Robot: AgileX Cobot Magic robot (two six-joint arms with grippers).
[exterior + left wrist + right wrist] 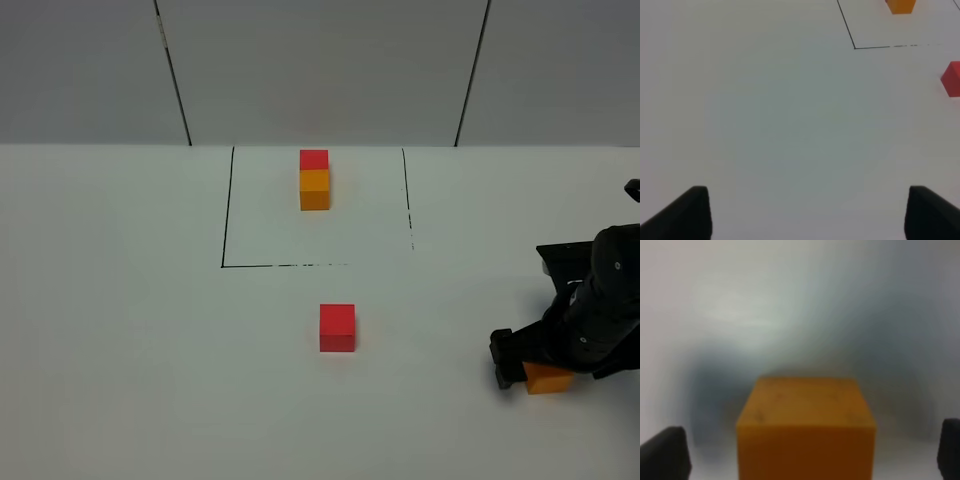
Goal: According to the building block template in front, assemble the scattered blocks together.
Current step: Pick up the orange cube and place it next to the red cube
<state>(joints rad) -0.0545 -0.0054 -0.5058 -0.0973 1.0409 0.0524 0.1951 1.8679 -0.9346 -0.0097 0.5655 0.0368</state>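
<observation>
The right gripper takes hold of the loose orange block's opposite sides next, so that a side of it stays free to meet the loose red block (pixel 337 328).
The template stands in the black-outlined square (pixel 228 262) at the back: a red block (pixel 314 159) joined to an orange block (pixel 314 189). A loose red block (pixel 337 328) lies in front of the square; it also shows in the left wrist view (pixel 952 79). A loose orange block (pixel 550 381) lies at the right, under my right gripper (pixel 535 372). In the right wrist view the orange block (pixel 806 430) sits between the spread fingers (pixel 665 452), not touched. My left gripper (pixel 807 212) is open and empty over bare table.
The white table (pixel 120 320) carries only these blocks. The template's orange block (pixel 900 5) and a corner of the square (pixel 855 47) show in the left wrist view. A grey panelled wall (pixel 320 60) stands behind the table.
</observation>
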